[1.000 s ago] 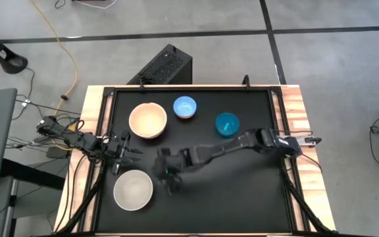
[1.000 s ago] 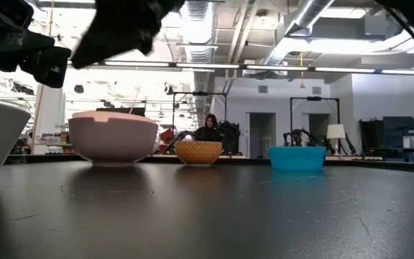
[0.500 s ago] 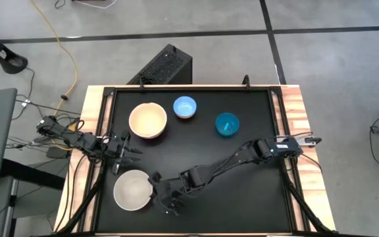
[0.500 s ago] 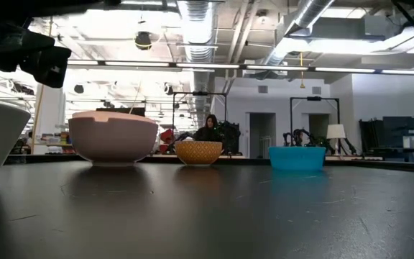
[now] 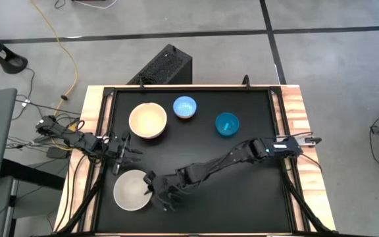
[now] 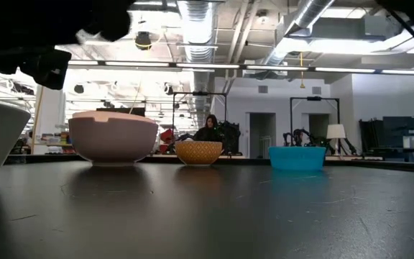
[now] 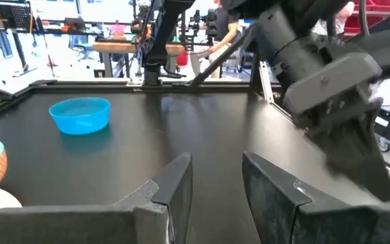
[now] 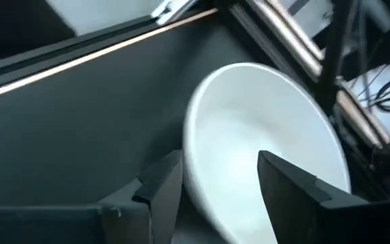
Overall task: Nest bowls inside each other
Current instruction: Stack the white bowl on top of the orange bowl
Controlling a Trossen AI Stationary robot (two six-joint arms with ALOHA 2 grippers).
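My right gripper needs to grab the white bowl's rim (image 5: 151, 186) next, so the white bowl can go inside the larger cream bowl (image 5: 147, 120).
The white bowl (image 5: 130, 189) stands on its base near the table's front left and shows large in the right wrist view (image 8: 269, 108). My right gripper (image 5: 155, 192) is open at the bowl's right rim. One finger (image 8: 161, 183) is outside the wall and the other (image 8: 286, 183) is over the hollow, neither visibly touching. A larger cream bowl (image 5: 147, 120), pink from the side (image 6: 113, 137), a light blue bowl (image 5: 185, 106) and a teal bowl (image 5: 227, 124) stand apart along the far half. My left gripper (image 5: 125, 153) waits open at the left edge.
The black table top (image 5: 242, 191) is framed by rails and wooden side strips. My right arm (image 5: 229, 161) stretches across the table's middle from the right edge. A black box (image 5: 163, 66) stands on the floor behind the table.
My right gripper has moved toward the table's near left and down to the white bowl's rim. It has rolled about its own axis and opened. The bowls have kept their places.
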